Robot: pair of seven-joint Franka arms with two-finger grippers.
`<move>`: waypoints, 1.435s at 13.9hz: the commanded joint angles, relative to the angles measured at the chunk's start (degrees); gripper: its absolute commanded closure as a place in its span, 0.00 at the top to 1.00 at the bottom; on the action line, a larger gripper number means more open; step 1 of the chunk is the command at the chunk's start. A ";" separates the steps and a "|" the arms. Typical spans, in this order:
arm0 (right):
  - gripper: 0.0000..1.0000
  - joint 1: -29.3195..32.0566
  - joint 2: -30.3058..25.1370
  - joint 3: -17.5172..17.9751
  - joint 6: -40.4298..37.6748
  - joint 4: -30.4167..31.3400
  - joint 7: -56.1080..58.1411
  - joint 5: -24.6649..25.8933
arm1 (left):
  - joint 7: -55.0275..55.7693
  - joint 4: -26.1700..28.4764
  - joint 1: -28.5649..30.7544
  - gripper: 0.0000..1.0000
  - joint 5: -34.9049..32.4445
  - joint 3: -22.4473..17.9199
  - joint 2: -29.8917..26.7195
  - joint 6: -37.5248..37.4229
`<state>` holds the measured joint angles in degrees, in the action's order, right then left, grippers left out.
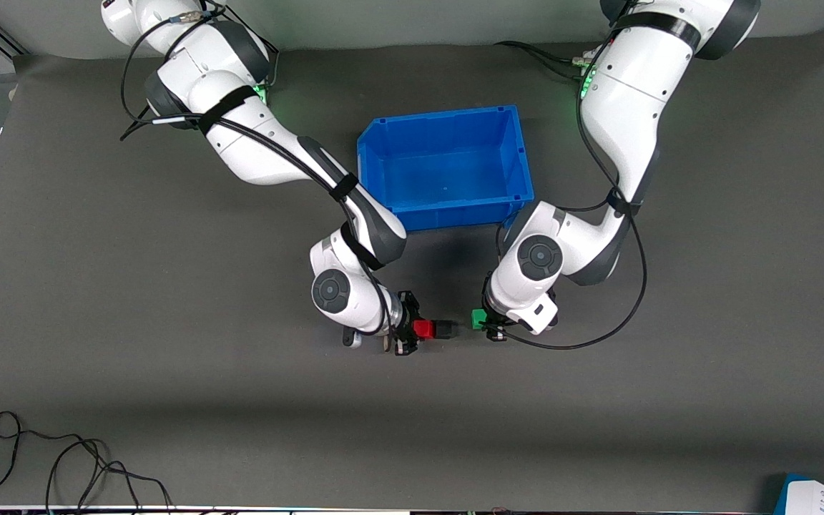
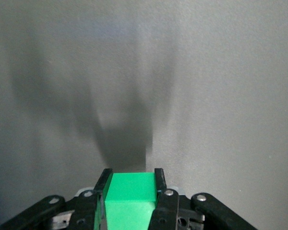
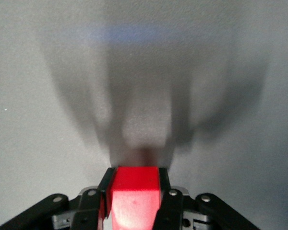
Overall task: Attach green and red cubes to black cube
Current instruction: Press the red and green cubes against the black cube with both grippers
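The black cube against the red cube [image 1: 423, 328] sits short of the green cube [image 1: 478, 319]. My right gripper needs to push the red cube about 3 cm toward the green cube before it lets go.
My right gripper [image 1: 420, 330] is shut on the red cube [image 1: 423, 328], low over the grey mat. A small black cube [image 1: 446, 329] sits against the red cube's face, on the side toward the left arm. My left gripper [image 1: 483, 320] is shut on the green cube [image 1: 478, 319], a short gap from the black cube. In the left wrist view the green cube [image 2: 130, 196] fills the space between the fingers [image 2: 159, 178]. In the right wrist view the red cube [image 3: 134, 196] sits between the fingers [image 3: 106, 179]; the black cube is mostly hidden by it.
An empty blue bin [image 1: 383, 154] stands on the mat farther from the front camera than both grippers. Loose black cable [image 1: 61, 465] lies at the near edge toward the right arm's end. A white and blue box [image 1: 823, 497] sits at the near corner toward the left arm's end.
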<state>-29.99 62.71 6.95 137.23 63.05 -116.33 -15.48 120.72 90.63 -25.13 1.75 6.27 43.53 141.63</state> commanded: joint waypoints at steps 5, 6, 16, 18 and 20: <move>0.19 -2.53 1.89 -0.01 1.55 -3.37 -1.45 1.06 | -1.97 -4.50 -0.80 0.00 -1.57 -0.65 3.76 -0.04; 0.19 -2.62 1.98 -0.01 1.55 -3.20 -1.27 1.06 | -2.24 -4.50 -0.80 0.00 -1.57 -0.65 3.85 -0.04; 0.20 -2.88 1.98 -0.18 1.46 -2.67 -1.01 1.24 | -2.24 -4.67 -0.97 0.99 -2.80 -0.65 4.20 1.72; 0.45 -2.88 1.98 -0.18 1.37 -2.49 -1.09 1.24 | -2.07 -4.67 -1.50 1.00 -3.50 -0.65 4.20 1.71; 0.73 -2.88 1.89 -0.27 1.28 -1.97 -1.27 1.24 | -2.07 -4.67 -1.50 1.00 -3.50 -0.65 4.20 1.71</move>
<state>-32.32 63.55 7.13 138.42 62.25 -116.33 -15.46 118.51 87.58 -25.74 -1.01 6.27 46.80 143.37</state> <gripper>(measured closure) 0.476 0.317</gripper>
